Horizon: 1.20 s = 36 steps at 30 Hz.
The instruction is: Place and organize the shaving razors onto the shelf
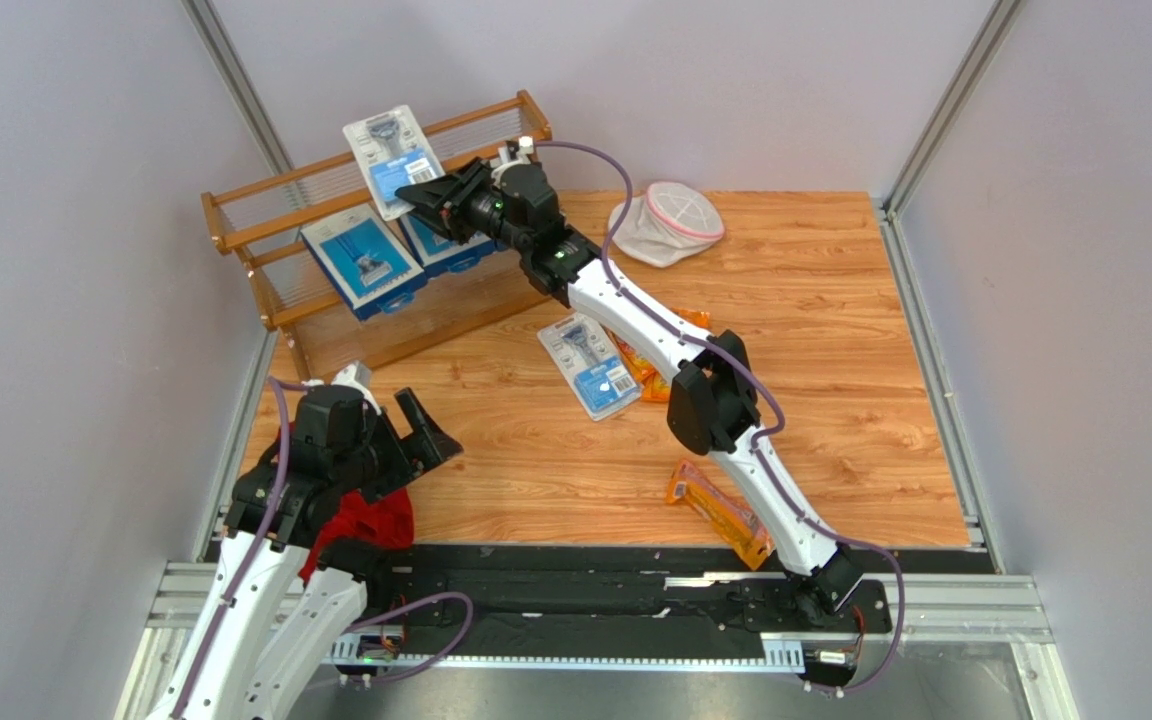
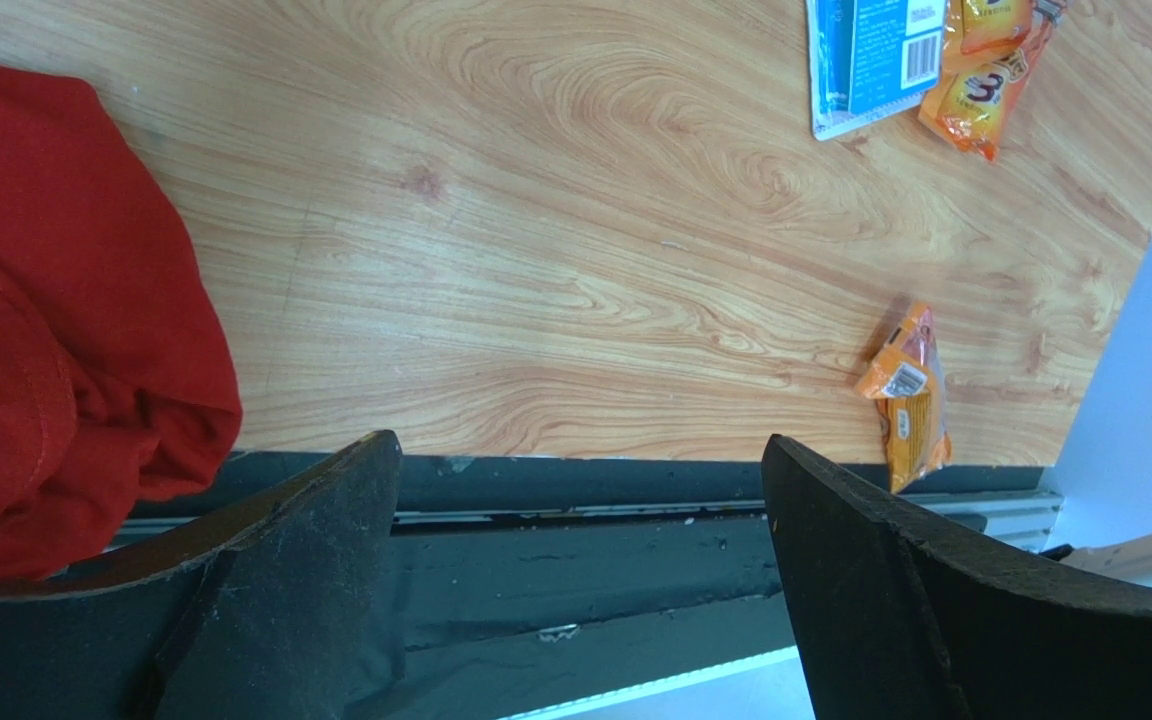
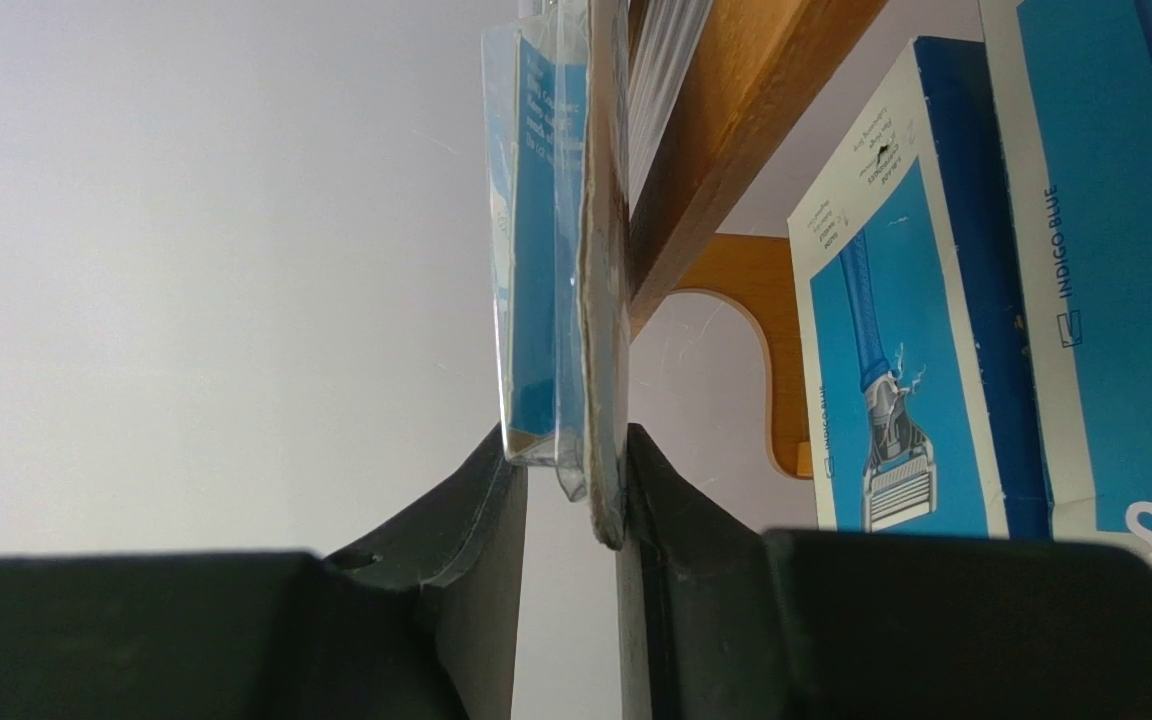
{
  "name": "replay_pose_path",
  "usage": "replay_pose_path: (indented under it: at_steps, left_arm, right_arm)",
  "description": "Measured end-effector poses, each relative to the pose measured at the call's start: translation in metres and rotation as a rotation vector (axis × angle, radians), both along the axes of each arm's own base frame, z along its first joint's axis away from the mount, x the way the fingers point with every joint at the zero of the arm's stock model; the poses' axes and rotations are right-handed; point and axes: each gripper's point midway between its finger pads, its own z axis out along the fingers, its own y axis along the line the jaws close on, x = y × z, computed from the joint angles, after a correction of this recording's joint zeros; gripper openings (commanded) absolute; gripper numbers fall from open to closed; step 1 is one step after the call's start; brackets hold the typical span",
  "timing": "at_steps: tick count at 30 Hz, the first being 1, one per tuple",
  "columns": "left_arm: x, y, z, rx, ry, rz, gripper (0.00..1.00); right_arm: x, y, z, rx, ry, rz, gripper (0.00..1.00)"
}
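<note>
My right gripper releases the blister pack next: the pack's back is against the shelf's bar, so the pack would rest on the shelf's top level.
My right gripper is shut on a clear blister pack with a blue label and holds it upright at the top tier of the brown wooden shelf. In the right wrist view the pack stands edge-on between my gripper's fingers, next to a shelf rail. Two flat blue razor boxes lean on the lower tier. Another blister pack and an orange bag lie mid-table. A second orange bag lies near the front edge. My left gripper is open and empty.
A red cloth lies under my left arm at the table's front left and fills the left side of the left wrist view. A round white pouch with pink trim sits at the back right. Grey walls close in both sides.
</note>
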Motion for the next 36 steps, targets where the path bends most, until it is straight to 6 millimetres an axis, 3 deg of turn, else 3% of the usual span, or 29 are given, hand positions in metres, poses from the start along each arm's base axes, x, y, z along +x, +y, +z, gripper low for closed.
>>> replay_pose_path:
  at_steps: [7,15,19,27,36]
  left_arm:
    - [0.0,0.0,0.0,-0.001,-0.002,0.0,0.98]
    - [-0.001,0.0,-0.001,-0.003,0.0,-0.002,0.97]
    - [-0.001,0.0,-0.001,-0.003,0.001,-0.003,0.97]
    - [-0.002,-0.001,-0.002,-0.006,0.002,-0.005,0.97]
    - [-0.001,-0.001,-0.002,-0.006,0.0,-0.005,0.97]
  right_arm:
    - [0.004,-0.003,0.003,0.012,-0.001,-0.006,0.45]
    - [0.008,-0.008,0.009,0.032,-0.014,-0.014,0.6]
    - [0.01,-0.009,0.008,0.034,-0.014,-0.017,0.76]
    - [0.012,-0.007,-0.016,-0.005,-0.006,-0.017,0.81]
    - [0.006,-0.013,-0.025,-0.038,-0.011,-0.012,0.84]
